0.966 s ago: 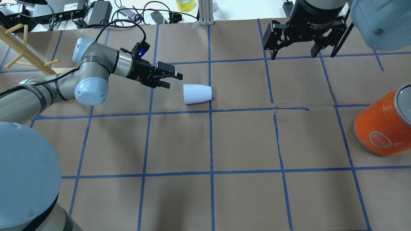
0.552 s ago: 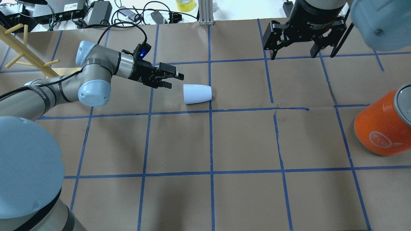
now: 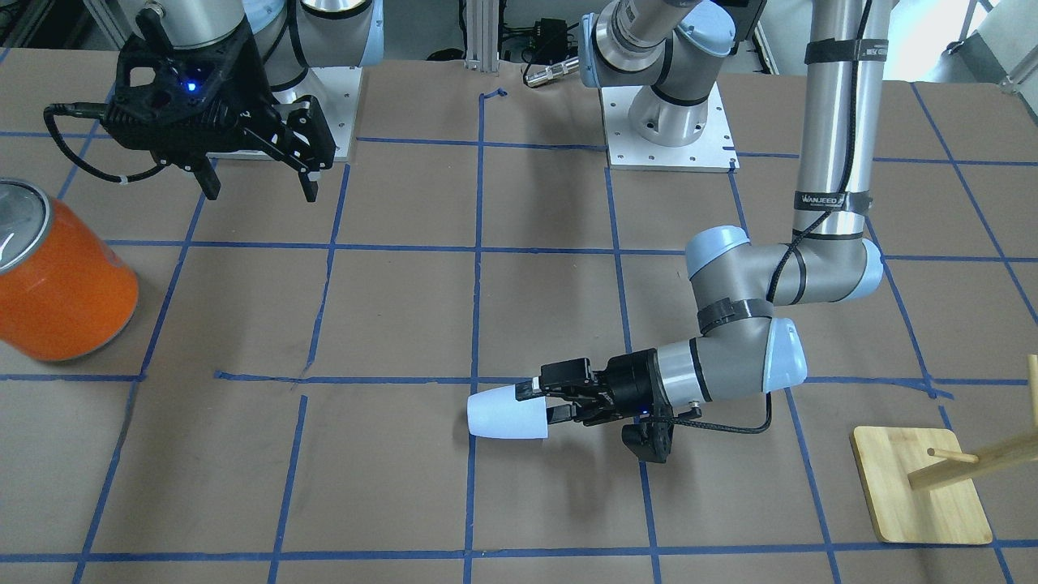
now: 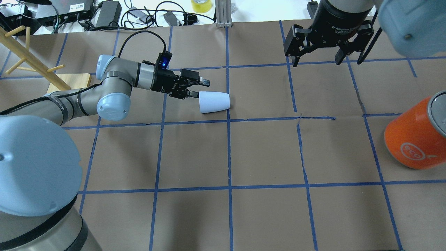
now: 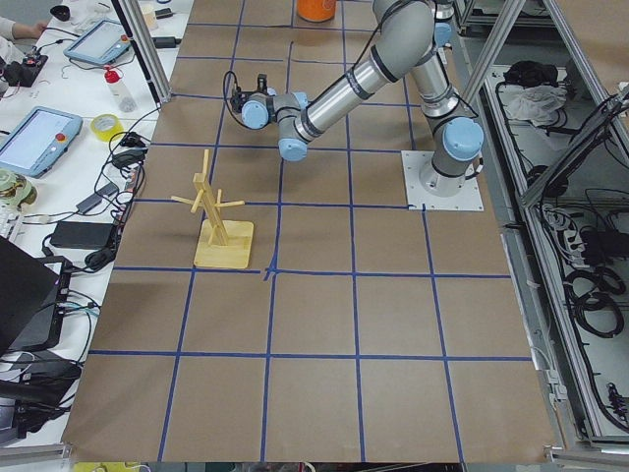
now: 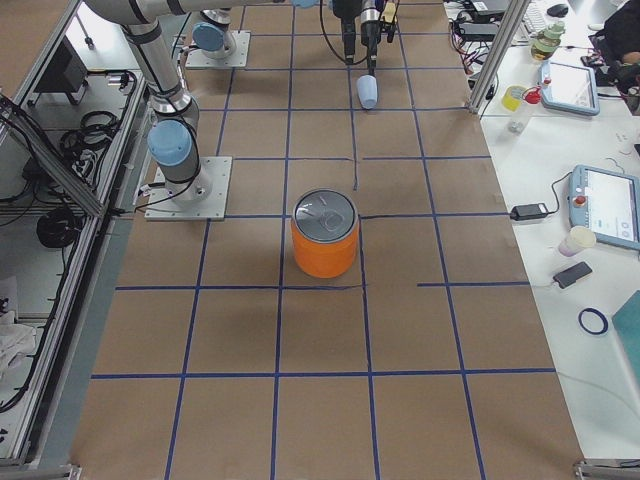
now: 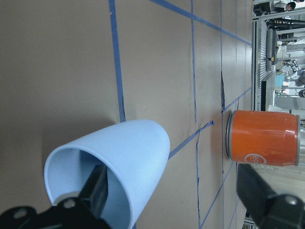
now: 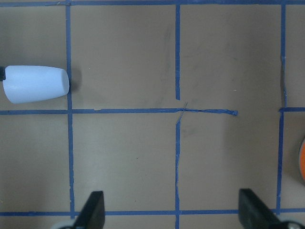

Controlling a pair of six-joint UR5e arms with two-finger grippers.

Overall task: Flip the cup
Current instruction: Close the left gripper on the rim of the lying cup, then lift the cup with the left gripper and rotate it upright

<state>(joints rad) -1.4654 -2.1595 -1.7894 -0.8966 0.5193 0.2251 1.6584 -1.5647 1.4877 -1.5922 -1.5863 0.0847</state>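
Observation:
I should close my left gripper on the cup now, because both fingers reach past the cup's rim [image 3: 546,429] on either side of the cup's side [image 3: 531,407].
The pale blue-white cup [image 4: 214,102] lies on its side on the brown paper, mouth toward my left arm; it also shows in the front view [image 3: 507,414] and the right wrist view [image 8: 34,84]. My left gripper [image 4: 200,88] is open at the cup's mouth. In the left wrist view one finger [image 7: 95,191] sits inside the cup [image 7: 128,162] and the other finger [image 7: 259,200] is far outside it. My right gripper [image 4: 317,60] is open and empty, hanging above the far right of the table, also seen in the front view [image 3: 259,191].
A large orange can [image 4: 414,136] with a silver top stands at the right edge, also in the front view [image 3: 57,284]. A wooden peg rack [image 4: 31,61] on a base stands at the far left. Cables and power bricks [image 4: 108,14] lie past the far edge.
My left gripper has moved right, toward the cup, and its fingers now reach the cup's mouth. The cup and the right gripper have stayed in place.

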